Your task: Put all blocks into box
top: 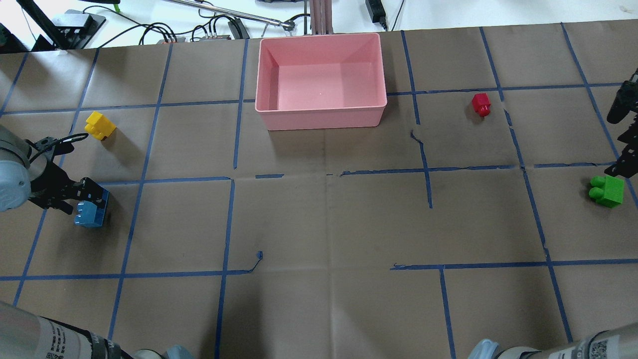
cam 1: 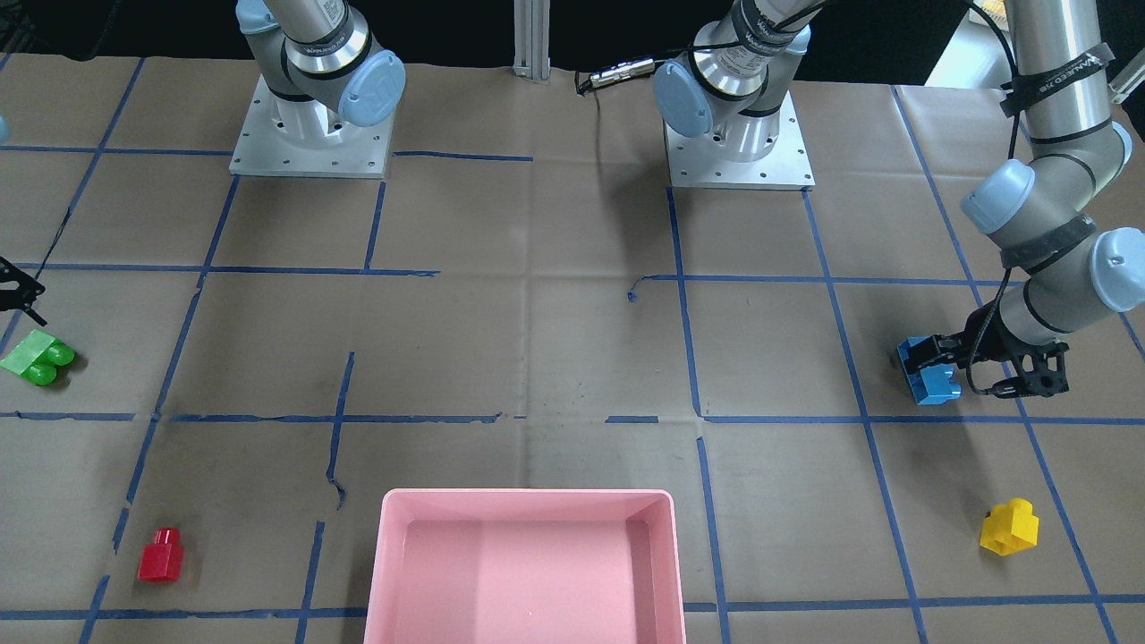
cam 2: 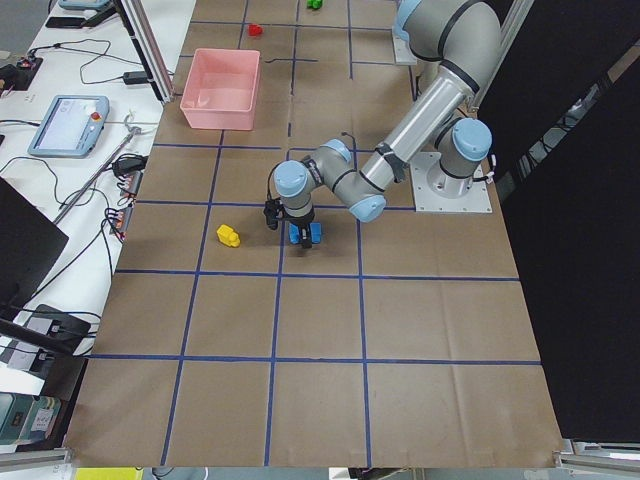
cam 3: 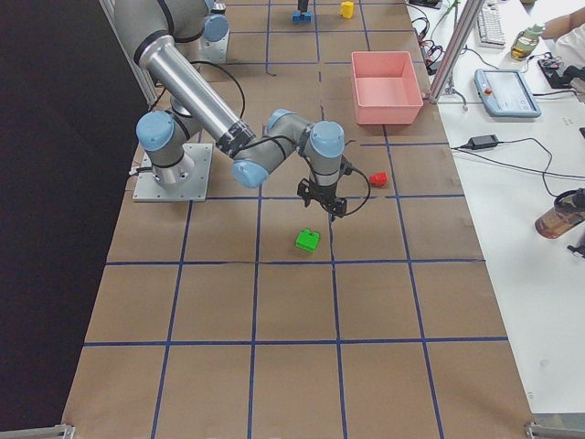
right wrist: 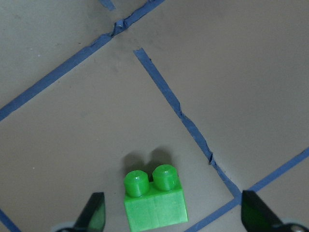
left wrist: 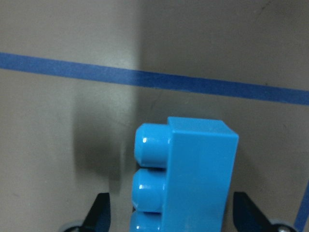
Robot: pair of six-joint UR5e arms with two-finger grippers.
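Observation:
The green brick has to go into the pink box point(cam 1: 523, 569), so my right gripper needs to grip it next by its block body behind the studs.
My left gripper point(cam 1: 926, 362) is open and low at the table, its fingers on both sides of the blue three-stud brick point(cam 1: 935, 386). In the left wrist view the blue brick point(left wrist: 188, 179) lies between the fingertips point(left wrist: 99, 212) with a gap on the stud side. My right gripper point(right wrist: 174, 215) is open and hovers above the green two-stud brick point(right wrist: 154, 200), which rests on the table point(top: 605, 191). The yellow brick point(top: 99, 125) lies near the left gripper. The red brick point(top: 481, 103) lies right of the pink box point(top: 319, 118). The box holds nothing.
Brown paper with blue tape lines covers the table. Both arm bases point(cam 1: 309, 134) stand at the robot's side. Cables and a metal post point(top: 319, 15) lie just beyond the box at the table's far edge.

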